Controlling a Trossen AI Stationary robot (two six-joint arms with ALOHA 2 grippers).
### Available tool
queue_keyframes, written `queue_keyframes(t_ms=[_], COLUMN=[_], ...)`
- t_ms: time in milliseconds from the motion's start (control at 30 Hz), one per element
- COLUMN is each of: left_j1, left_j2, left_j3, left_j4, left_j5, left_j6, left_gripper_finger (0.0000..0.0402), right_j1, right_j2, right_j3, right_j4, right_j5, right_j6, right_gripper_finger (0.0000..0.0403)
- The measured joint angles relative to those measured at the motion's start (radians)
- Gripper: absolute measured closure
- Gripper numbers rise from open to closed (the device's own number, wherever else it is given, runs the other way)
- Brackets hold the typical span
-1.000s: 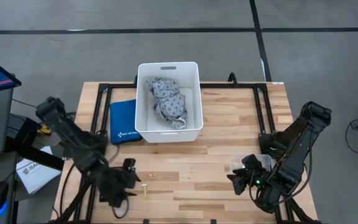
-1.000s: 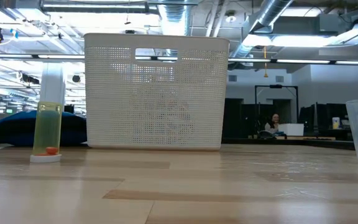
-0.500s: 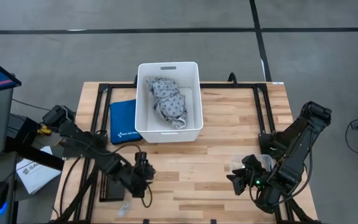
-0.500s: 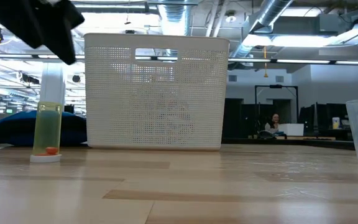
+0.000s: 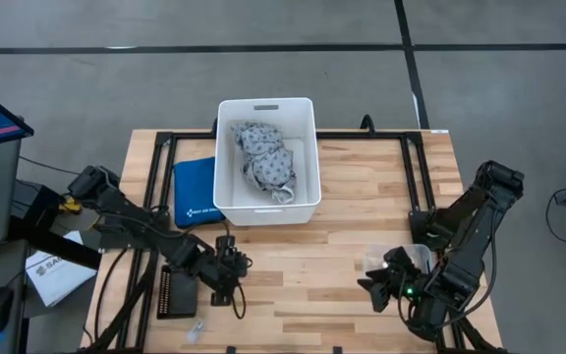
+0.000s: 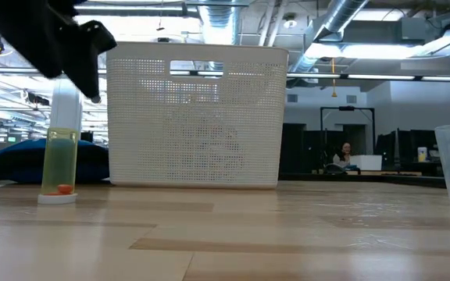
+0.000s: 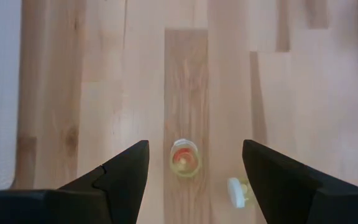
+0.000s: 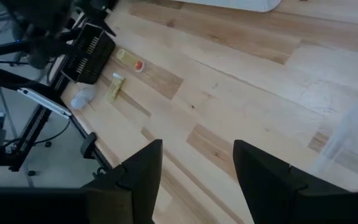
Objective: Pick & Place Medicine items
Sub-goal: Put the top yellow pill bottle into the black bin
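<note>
My left gripper's fingertips are above the standing vial, so it is too early to close. My left gripper lowers first, then closes on the vial.
One medicine vial (image 7: 184,158), a small yellowish tube with something orange inside, stands upright on its white cap (image 6: 57,197) near the table's near-left part. A second vial (image 7: 238,190) lies flat beside it, also seen in the right wrist view (image 8: 115,87). A small pale item (image 5: 195,331) lies by the near-left corner. My left gripper (image 7: 194,149) hovers open above the standing vial, with one finger on either side and clear of it. In the high view this gripper (image 5: 229,270) hides that vial. My right gripper (image 8: 197,155) waits open over the near-right part (image 5: 376,285).
A white perforated bin (image 5: 266,106) holding a grey patterned cloth (image 5: 263,157) stands at the far middle. A blue pouch (image 5: 195,192) lies to its left. A black slotted basket (image 5: 173,292) sits near the left edge, and a clear plastic bin (image 5: 413,258) stands by my right gripper.
My left arm has swung from the near-left corner toward the table's middle and a little toward the far edge. It now stands over the upright vial and has come into the low view at the upper left. The vials and my right arm have stayed put.
</note>
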Motion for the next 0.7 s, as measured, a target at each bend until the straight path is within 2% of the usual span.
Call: queue_keyframes(t_ms=[267, 467, 700], left_j1=[0.0, 0.0, 0.022], left_j2=[-0.003, -0.004, -0.003], left_j3=[-0.097, -0.152, -0.194], left_j4=[0.049, 0.157, 0.22], left_j5=[0.021, 0.021, 0.04], left_j6=[-0.03, -0.033, -0.048], left_gripper_finger=[0.0152, 0.0153, 0.0181], right_j1=[0.0, 0.0, 0.0], right_j2=[0.0, 0.0, 0.0], right_j3=[0.0, 0.0, 0.0], right_j4=[0.015, 0.014, 0.015], right_j5=[0.024, 0.024, 0.023], right_j6=[-0.011, -0.011, -0.011], right_gripper_finger=[0.021, 0.021, 0.021])
